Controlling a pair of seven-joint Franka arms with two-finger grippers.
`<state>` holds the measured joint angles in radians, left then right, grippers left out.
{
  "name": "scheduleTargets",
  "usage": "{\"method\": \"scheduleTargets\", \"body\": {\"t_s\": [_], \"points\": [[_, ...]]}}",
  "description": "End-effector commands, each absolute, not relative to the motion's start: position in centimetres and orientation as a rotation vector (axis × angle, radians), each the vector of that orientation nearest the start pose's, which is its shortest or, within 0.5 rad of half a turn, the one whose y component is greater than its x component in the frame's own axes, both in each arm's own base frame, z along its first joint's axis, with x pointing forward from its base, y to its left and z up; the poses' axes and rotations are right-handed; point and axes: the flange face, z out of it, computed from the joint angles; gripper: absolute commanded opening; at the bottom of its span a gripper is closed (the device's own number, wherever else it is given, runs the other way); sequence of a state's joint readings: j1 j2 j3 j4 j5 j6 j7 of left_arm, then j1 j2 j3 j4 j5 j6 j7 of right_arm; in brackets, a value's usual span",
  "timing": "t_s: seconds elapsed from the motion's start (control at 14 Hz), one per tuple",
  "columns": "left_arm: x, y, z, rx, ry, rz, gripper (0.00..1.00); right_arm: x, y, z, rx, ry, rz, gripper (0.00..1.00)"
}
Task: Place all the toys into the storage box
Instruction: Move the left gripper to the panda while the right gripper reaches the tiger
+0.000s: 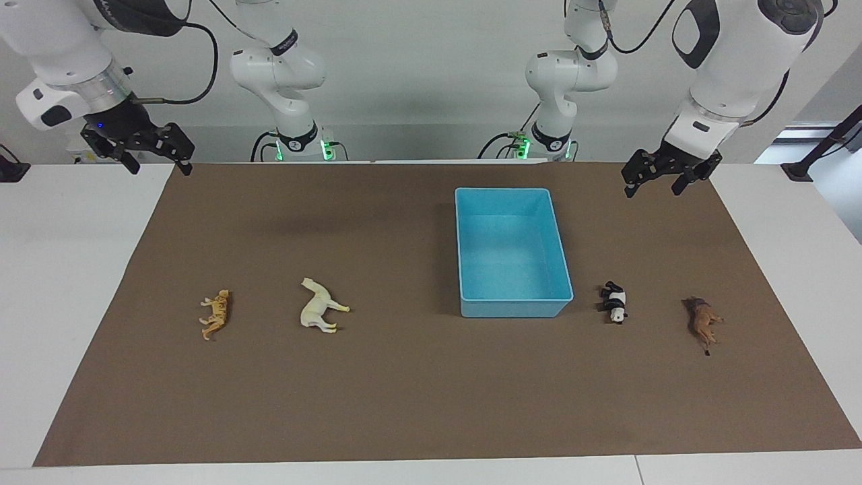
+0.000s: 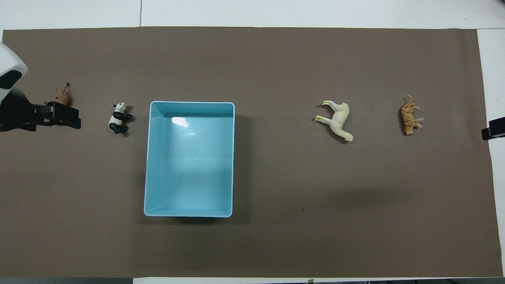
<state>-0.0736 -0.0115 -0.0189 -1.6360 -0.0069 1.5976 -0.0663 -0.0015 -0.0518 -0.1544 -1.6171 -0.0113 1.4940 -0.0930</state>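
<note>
The orange tiger should go into the storage box, so my right gripper should next grab the tiger by its striped body (image 2: 407, 116).
Four toys lie on their sides in a row on the brown mat. The orange tiger (image 1: 215, 314) (image 2: 410, 115) and the cream horse (image 1: 319, 307) (image 2: 337, 120) are toward the right arm's end. The panda (image 1: 614, 302) (image 2: 118, 117) lies beside the light-blue storage box (image 1: 515, 308) (image 2: 158, 165), which has nothing in it. The brown lion (image 1: 702, 322) (image 2: 63, 96) is toward the left arm's end. My left gripper (image 1: 654, 187) (image 2: 75, 118) hangs open and raised over the mat; in the overhead view it partly covers the lion. My right gripper (image 1: 158, 165) (image 2: 484, 134) hangs open and raised over the mat's edge.
The brown mat (image 1: 431, 404) covers most of the white table (image 1: 67, 269). The box stands mid-table, somewhat toward the left arm's end, with its long sides running away from the robots. Both arm bases stand at the robots' edge of the table.
</note>
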Motion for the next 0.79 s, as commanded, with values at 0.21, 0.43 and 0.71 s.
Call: {"method": "scheduleTargets", "body": {"t_s": [0.21, 0.43, 0.71], "points": [[54.4, -5.0, 60.5, -3.158, 0.03, 0.022, 1.0, 52.0, -8.3, 62.7, -3.132, 0.115, 0.116, 1.0], [54.3, -5.8, 60.5, -3.158, 0.059, 0.017, 1.0, 51.7, -8.8, 62.5, -3.13, 0.127, 0.121, 1.0], [54.3, -5.5, 57.3, -3.16, 0.061, -0.215, 1.0, 52.6, -9.5, 60.0, -3.137, 0.121, 0.05, 1.0]]}}
